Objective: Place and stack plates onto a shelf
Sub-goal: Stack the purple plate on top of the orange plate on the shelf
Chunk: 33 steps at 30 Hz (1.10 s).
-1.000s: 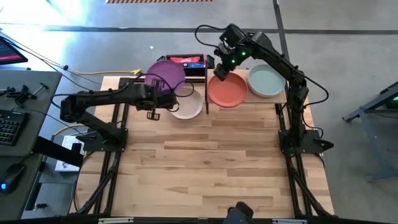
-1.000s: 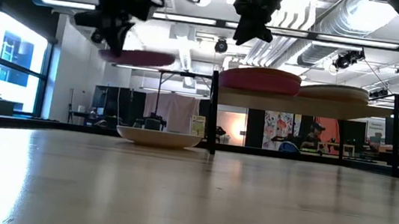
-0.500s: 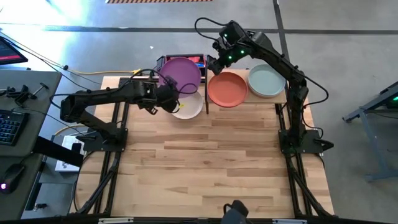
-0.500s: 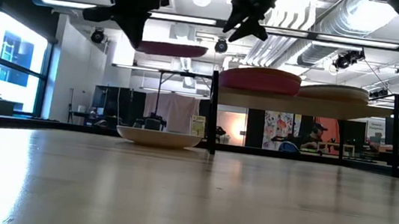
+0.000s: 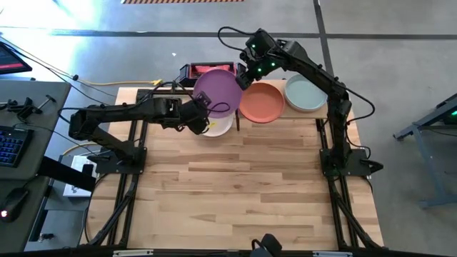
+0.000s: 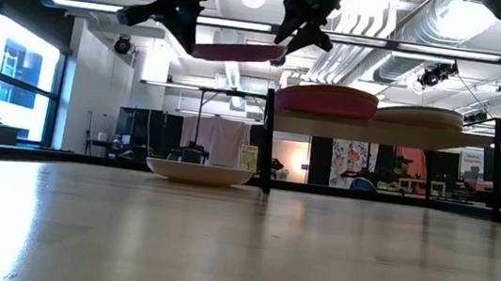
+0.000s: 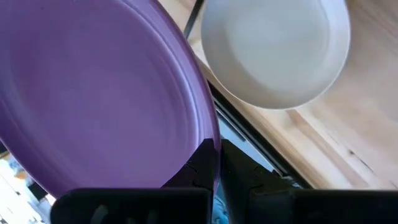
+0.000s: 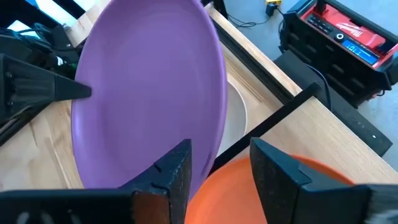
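Note:
My right gripper next needs to grab the purple plate by its rim (image 5: 240, 91). Then it can stack the purple plate over the orange plate (image 5: 261, 102) on the shelf.
A purple plate (image 5: 218, 92) hangs in the air just left of the shelf (image 6: 365, 130), with my left gripper (image 5: 203, 113) shut on its near-left rim. My right gripper (image 5: 245, 77) is open at the plate's opposite rim, a finger (image 8: 174, 168) on either side of that edge. An orange plate (image 5: 261, 102) and a pale teal plate (image 5: 305, 93) rest side by side on the shelf. A cream-white plate (image 5: 216, 126) lies on the table by its base, partly under the purple one. My left gripper pinches the purple plate's rim (image 7: 208, 134) between its two fingers, one on the upper face and one beneath. The fingers come from the table's left. The plate is lifted clear, nearly level, above the cream-white plate. My right gripper: whether its fingers touch the rim (image 8: 219, 146) cannot be told.
A red-and-black box (image 8: 348, 37) sits behind the table's far edge, left of the shelf. The shelf's black post (image 6: 268, 138) stands between the cream-white plate and the orange one. The wide slatted tabletop (image 5: 235, 193) stretches toward the near edge.
My left gripper has carried the purple plate up and toward the table's right, to the shelf's left end, rolling its wrist as it went; the plate stays clear and roughly level. My right gripper has drawn slightly left toward the plate's rim.

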Each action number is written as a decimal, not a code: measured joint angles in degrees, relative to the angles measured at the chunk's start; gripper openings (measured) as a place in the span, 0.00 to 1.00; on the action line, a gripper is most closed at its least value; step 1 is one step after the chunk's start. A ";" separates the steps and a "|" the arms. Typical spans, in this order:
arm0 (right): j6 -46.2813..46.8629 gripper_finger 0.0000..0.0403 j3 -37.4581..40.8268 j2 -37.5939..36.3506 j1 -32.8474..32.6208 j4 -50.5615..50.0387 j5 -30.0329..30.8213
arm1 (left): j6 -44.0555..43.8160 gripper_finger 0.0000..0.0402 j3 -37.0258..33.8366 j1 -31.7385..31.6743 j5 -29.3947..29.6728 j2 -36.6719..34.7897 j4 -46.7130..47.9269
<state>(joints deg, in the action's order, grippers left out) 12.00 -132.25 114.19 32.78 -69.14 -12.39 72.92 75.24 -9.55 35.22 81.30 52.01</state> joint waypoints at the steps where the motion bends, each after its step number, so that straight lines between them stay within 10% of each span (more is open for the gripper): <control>1: 0.01 0.35 0.00 -0.02 -0.18 -0.01 0.22 | 0.22 0.00 0.00 0.15 0.00 0.02 0.04; 14: 2.54 0.34 0.00 0.92 -1.40 -2.93 0.86 | -0.22 0.00 0.00 1.30 1.95 0.02 -1.34; 23: 1.75 0.03 0.00 0.93 -1.41 -2.67 1.58 | -3.56 0.00 0.00 1.39 0.79 0.02 -1.92; 33: 2.82 0.01 0.00 0.95 -1.37 -2.81 2.86 | -16.47 0.03 -0.02 1.41 0.26 0.06 -3.92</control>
<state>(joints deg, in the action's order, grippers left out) 14.82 -132.25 115.13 31.41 -71.95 -9.53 56.45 75.22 -8.14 35.48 81.36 48.10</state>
